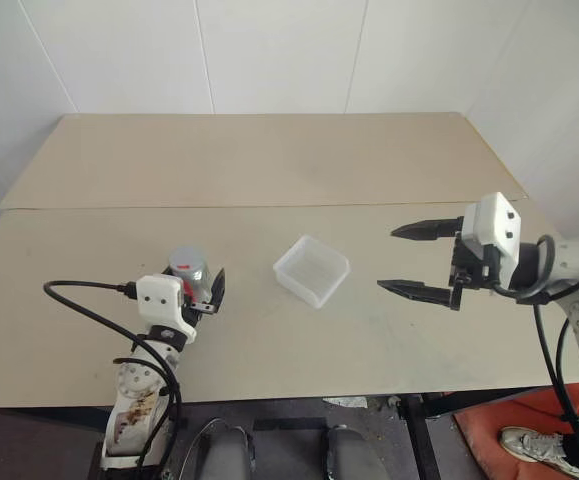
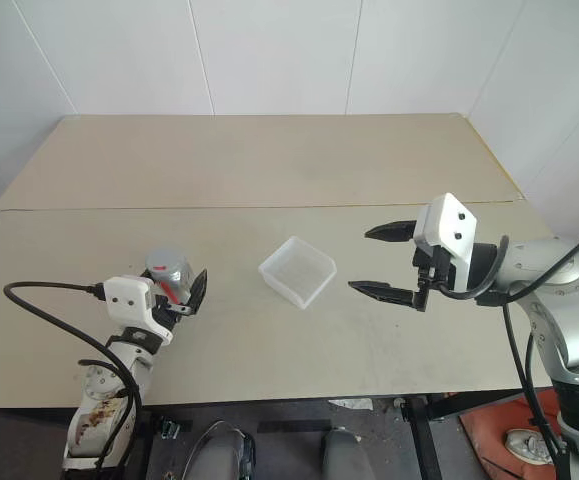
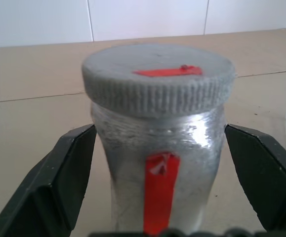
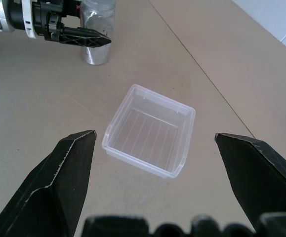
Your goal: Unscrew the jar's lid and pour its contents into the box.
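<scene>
Both black fingers stand beside the jar's body [image 3: 160, 163], below the grey ribbed lid, so closing now would catch the jar. It is time for my left gripper to close on the jar.
The jar [image 3: 157, 148] stands upright on the table at the near left, clear and silvery with a red strip down its side. Its grey ribbed lid [image 3: 157, 84] is screwed on and has a red mark on top. The contents are hidden inside. My left gripper [image 1: 204, 288] is open, one black finger on either side of the jar's body just below the lid. The box [image 1: 312, 270], a shallow translucent white tray, sits empty at the table's middle. My right gripper [image 1: 389, 258] hovers open to the right of the box, pointing at it, nothing between its fingers.
The tan table [image 1: 269, 160] is made of two boards with a seam running across behind the box. A white wall closes the far side. A black cable [image 1: 79, 292] loops out from my left wrist over the near left edge.
</scene>
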`<state>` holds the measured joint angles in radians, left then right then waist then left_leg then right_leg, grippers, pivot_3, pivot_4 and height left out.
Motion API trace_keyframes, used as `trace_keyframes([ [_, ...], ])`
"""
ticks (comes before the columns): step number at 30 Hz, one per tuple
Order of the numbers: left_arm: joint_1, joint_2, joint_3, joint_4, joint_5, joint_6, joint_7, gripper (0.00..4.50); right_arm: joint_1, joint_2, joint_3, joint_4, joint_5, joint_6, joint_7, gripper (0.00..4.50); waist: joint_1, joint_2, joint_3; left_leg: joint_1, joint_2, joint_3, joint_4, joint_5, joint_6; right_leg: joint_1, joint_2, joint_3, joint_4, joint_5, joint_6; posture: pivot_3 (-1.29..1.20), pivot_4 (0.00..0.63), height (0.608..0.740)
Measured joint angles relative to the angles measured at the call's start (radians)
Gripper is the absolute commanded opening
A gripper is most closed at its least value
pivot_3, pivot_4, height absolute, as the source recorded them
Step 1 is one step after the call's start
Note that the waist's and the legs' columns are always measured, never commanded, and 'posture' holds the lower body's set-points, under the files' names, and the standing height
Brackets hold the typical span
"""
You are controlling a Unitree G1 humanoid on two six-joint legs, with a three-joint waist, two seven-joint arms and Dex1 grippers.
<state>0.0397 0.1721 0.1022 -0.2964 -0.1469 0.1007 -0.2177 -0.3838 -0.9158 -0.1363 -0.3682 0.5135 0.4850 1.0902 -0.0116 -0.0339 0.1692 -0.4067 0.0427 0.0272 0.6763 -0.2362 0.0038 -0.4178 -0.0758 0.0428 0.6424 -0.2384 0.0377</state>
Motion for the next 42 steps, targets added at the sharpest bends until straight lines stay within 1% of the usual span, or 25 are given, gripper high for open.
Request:
trace_keyframes([
  [1, 0.000, -0.001, -0.004, 0.002, 0.003, -0.006, 0.001, 4.07, 0.000, 0.000, 0.000, 0.000, 0.001, 0.000, 0.000, 4.50, 0.000, 0.000, 0.000, 0.000, 0.000, 0.000, 0.000, 0.000, 0.000, 0.000, 0.000, 0.000, 0.000, 0.000, 0.000, 0.00, 0.150, 0.740],
  [3, -0.003, -0.002, -0.006, 0.006, 0.006, -0.014, 0.004, 3.57, 0.000, 0.000, 0.000, 0.000, 0.003, 0.000, 0.000, 4.50, 0.001, 0.000, 0.000, 0.000, 0.000, 0.000, 0.000, 0.000, 0.000, 0.000, 0.000, 0.000, 0.000, 0.000, 0.000, 0.00, 0.150, 0.740],
  [8, -0.016, 0.000, -0.005, 0.022, 0.008, -0.031, 0.008, 1.92, 0.001, 0.000, 0.000, -0.001, 0.011, 0.000, -0.002, 4.50, 0.001, 0.000, 0.000, 0.000, 0.000, 0.000, 0.000, 0.000, 0.000, 0.000, 0.000, 0.000, 0.000, 0.000, 0.000, 0.00, 0.150, 0.740],
  [14, -0.056, 0.036, 0.009, 0.047, -0.001, -0.031, -0.010, 1.93, 0.016, 0.011, -0.001, -0.018, 0.020, 0.000, -0.017, 4.50, 0.001, 0.000, 0.000, 0.000, 0.000, 0.000, 0.000, 0.000, 0.000, 0.000, 0.000, 0.000, 0.000, 0.000, 0.000, 0.00, 0.150, 0.740],
  [18, -0.108, 0.138, 0.035, 0.052, -0.053, 0.009, -0.100, 1.93, 0.022, 0.037, 0.000, -0.031, 0.020, 0.000, -0.034, 4.50, 0.000, 0.000, 0.000, 0.000, 0.000, 0.000, 0.000, 0.000, 0.000, 0.000, 0.000, 0.000, 0.000, 0.000, 0.000, 0.00, 0.150, 0.740],
  [22, -0.192, 0.293, 0.077, 0.048, -0.192, 0.134, -0.259, 1.93, -0.010, 0.076, 0.019, -0.034, 0.020, 0.005, -0.070, 4.50, -0.003, 0.000, 0.000, 0.000, 0.000, 0.000, 0.000, 0.000, 0.000, -0.001, 0.000, 0.000, 0.001, 0.000, 0.000, 0.00, 0.150, 0.740],
  [25, -0.301, 0.414, 0.089, 0.049, -0.329, 0.239, -0.429, 1.93, -0.096, 0.126, 0.056, -0.030, 0.022, 0.033, -0.108, 4.50, -0.003, 0.000, 0.000, -0.001, 0.001, 0.000, 0.000, 0.000, 0.000, -0.002, 0.001, 0.000, 0.001, 0.000, 0.000, 0.00, 0.150, 0.740],
  [27, -0.376, 0.469, 0.090, 0.055, -0.400, 0.291, -0.532, 1.93, -0.150, 0.159, 0.081, -0.026, 0.031, 0.052, -0.129, 4.50, -0.003, 0.000, 0.000, -0.001, 0.000, 0.000, 0.000, 0.000, 0.000, -0.002, 0.001, 0.000, 0.000, 0.000, 0.000, 0.00, 0.150, 0.740],
  [30, -0.456, 0.510, 0.072, 0.120, -0.460, 0.345, -0.666, 1.93, -0.210, 0.210, 0.106, 0.003, 0.050, 0.096, -0.157, 4.50, -0.002, 0.000, 0.000, -0.002, 0.000, 0.000, 0.000, 0.000, 0.000, -0.003, 0.001, 0.000, 0.000, 0.000, 0.000, 0.00, 0.150, 0.740],
  [34, -0.586, 0.525, -0.005, 0.240, -0.471, 0.367, -0.819, 1.93, -0.334, 0.293, 0.153, 0.040, 0.061, 0.184, -0.223, 4.50, -0.003, 0.000, 0.000, -0.002, 0.001, 0.000, 0.000, 0.000, 0.000, -0.003, 0.001, 0.000, 0.001, 0.000, 0.000, 0.00, 0.150, 0.740],
  [37, -0.710, 0.487, -0.068, 0.330, -0.461, 0.360, -0.903, 1.93, -0.425, 0.371, 0.196, 0.069, 0.063, 0.251, -0.270, 4.50, -0.001, 0.000, 0.000, -0.004, 0.000, 0.000, 0.000, 0.000, 0.000, -0.004, 0.001, -0.001, 0.001, 0.000, 0.000, 0.00, 0.150, 0.740],
  [42, -0.774, 0.411, -0.133, 0.460, -0.413, 0.322, -0.982, 1.93, -0.477, 0.429, 0.231, 0.086, 0.069, 0.306, -0.306, 4.50, -0.001, 0.000, 0.000, -0.008, 0.000, 0.000, 0.001, 0.000, 0.000, -0.007, 0.001, -0.001, 0.004, 0.000, 0.000, 0.00, 0.150, 0.740],
])
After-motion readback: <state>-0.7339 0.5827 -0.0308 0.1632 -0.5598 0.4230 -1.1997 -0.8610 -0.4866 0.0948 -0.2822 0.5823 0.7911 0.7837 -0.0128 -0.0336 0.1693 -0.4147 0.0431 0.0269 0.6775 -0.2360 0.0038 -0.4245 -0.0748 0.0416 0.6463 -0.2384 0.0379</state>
